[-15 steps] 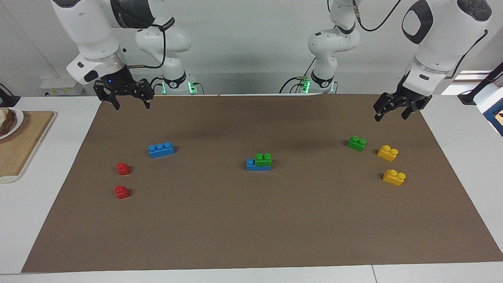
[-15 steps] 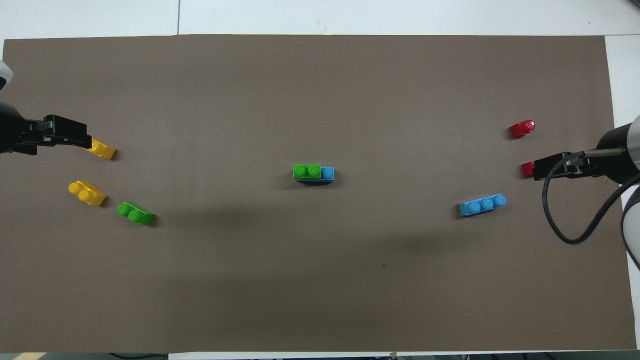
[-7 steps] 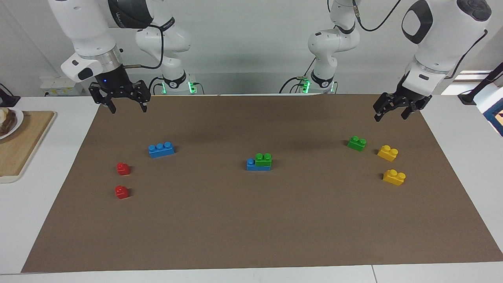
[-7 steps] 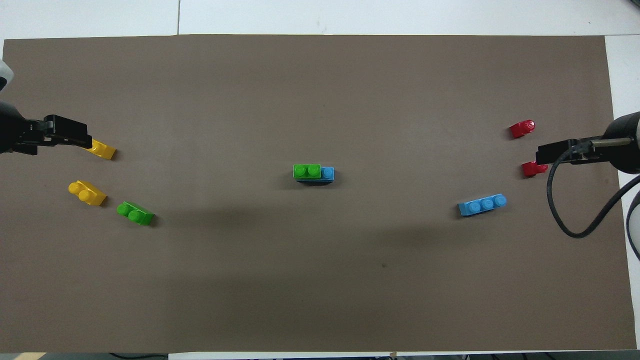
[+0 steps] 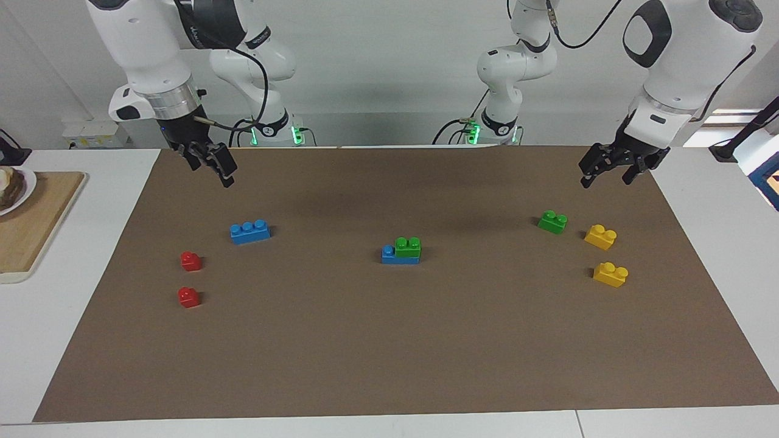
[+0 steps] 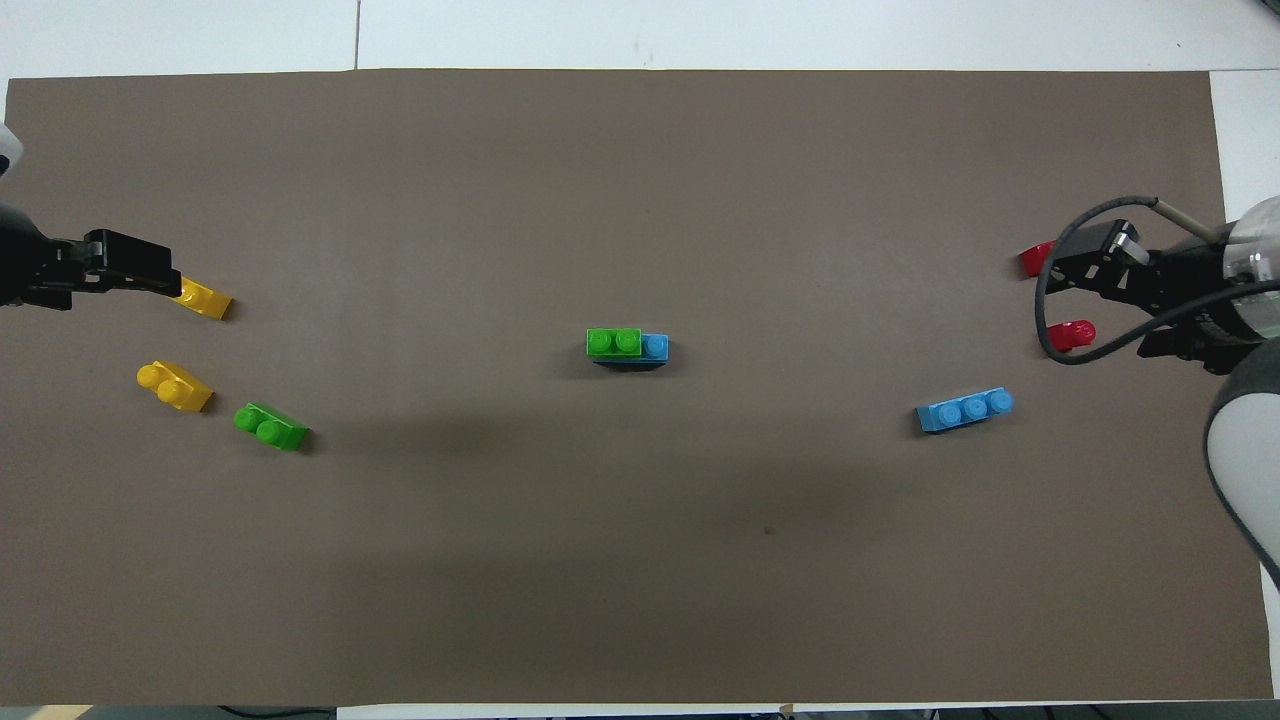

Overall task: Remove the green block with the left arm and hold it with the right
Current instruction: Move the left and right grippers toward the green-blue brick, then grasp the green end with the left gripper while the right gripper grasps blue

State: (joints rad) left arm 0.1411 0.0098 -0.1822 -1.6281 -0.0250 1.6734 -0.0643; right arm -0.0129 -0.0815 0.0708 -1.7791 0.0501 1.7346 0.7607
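Note:
Next, my left gripper needs to pinch the green block by its end [image 6: 599, 343] opposite the bare blue stud to take the block off the blue brick [image 6: 655, 348].
The green block [image 5: 408, 245] [image 6: 613, 342], with two studs, sits pressed onto a blue brick [image 5: 389, 255] [image 6: 655, 346] at the middle of the brown mat [image 5: 389, 340]. My left gripper [image 5: 604, 177] [image 6: 165, 280] hangs open and empty over the mat at the left arm's end. In the overhead view it covers part of a yellow brick [image 6: 205, 299]. My right gripper [image 5: 213, 170] [image 6: 1090, 300] hangs open and empty over the right arm's end, above two red blocks in the overhead view. Neither gripper is near the stacked pair.
A second green block [image 5: 552, 221] [image 6: 270, 427] and two yellow bricks [image 5: 600, 236] [image 5: 610, 274] lie at the left arm's end. A blue three-stud brick [image 5: 250, 231] [image 6: 965, 409] and two red blocks [image 5: 191, 261] [image 5: 188, 297] lie at the right arm's end. A wooden board [image 5: 36, 225] lies off the mat.
The right arm's wrist has turned, so its gripper now shows side-on, and it has shifted a little toward the mat's middle. The left arm and all blocks have stayed put.

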